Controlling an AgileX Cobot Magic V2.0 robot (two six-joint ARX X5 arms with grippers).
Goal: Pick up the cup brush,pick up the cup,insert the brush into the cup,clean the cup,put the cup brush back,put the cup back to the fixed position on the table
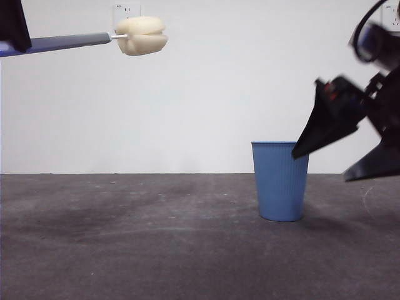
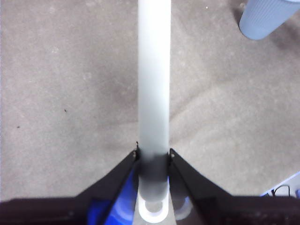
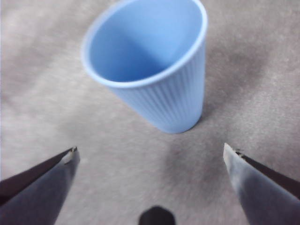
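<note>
The cup gets wide at its rim (image 1: 272,142), so my right gripper next needs to grab the cup's narrow lower body (image 1: 280,201).
The blue ribbed cup (image 1: 280,181) stands upright on the dark grey table (image 1: 125,244), right of centre. It also shows in the right wrist view (image 3: 150,65) and in the left wrist view (image 2: 265,18). My left gripper (image 2: 153,154) is shut on the cup brush handle (image 2: 153,79). In the front view the brush (image 1: 75,42) is held level, high at the upper left, with its cream sponge head (image 1: 142,35) pointing right. My right gripper (image 1: 347,159) is open, coming in from the right beside the cup's rim; its jaws stand wide apart (image 3: 150,157), short of the cup.
A white wall (image 1: 206,94) stands behind the table, with a socket (image 1: 127,10) behind the sponge head. The table shows pale scuffs.
</note>
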